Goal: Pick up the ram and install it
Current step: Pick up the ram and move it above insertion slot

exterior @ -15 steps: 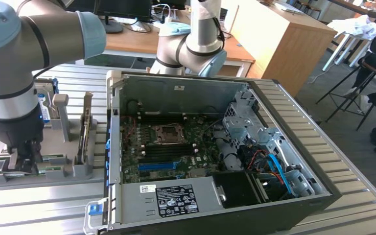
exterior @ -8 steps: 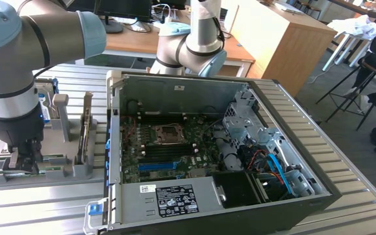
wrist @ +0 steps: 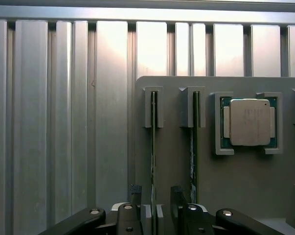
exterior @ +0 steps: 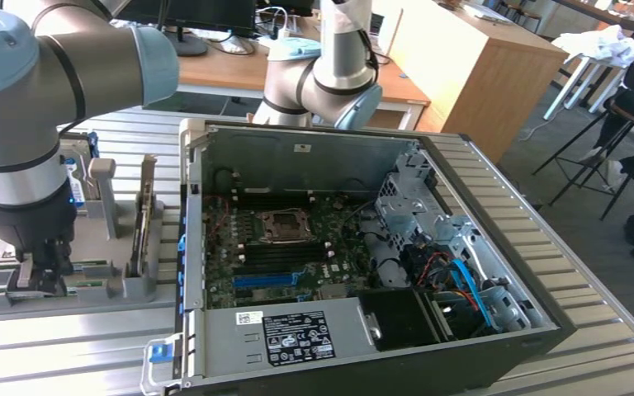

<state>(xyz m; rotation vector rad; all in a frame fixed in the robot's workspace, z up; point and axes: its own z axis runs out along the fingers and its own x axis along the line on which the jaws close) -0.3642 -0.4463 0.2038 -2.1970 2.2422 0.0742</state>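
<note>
Next, my gripper picks up the ram between my fingers by the ram's bare middle part [exterior: 40, 289] to install it, since the tray's grey posts hold the ram's ends.
Two green ram sticks stand on edge in a grey holder tray [wrist: 235, 186]. In the wrist view one ram [wrist: 153, 147] runs between my fingertips and the other ram [wrist: 195, 147] stands just beside them. My gripper [wrist: 155, 203] is open, with one dark finger [wrist: 134, 196] on each side of the first stick and a gap showing on both sides. In the exterior view my gripper [exterior: 40, 276] is down at the tray [exterior: 130, 289], at that view's left, beside the open computer case [exterior: 405, 148].
A square silver processor chip [wrist: 249, 122] lies in its own pocket on the tray. The motherboard [exterior: 240, 239] lies flat inside the case, with black slots [exterior: 290, 252] and a blue slot [exterior: 264, 279]. A second arm [exterior: 328, 82] stands behind the case. The table is ribbed metal [wrist: 64, 122].
</note>
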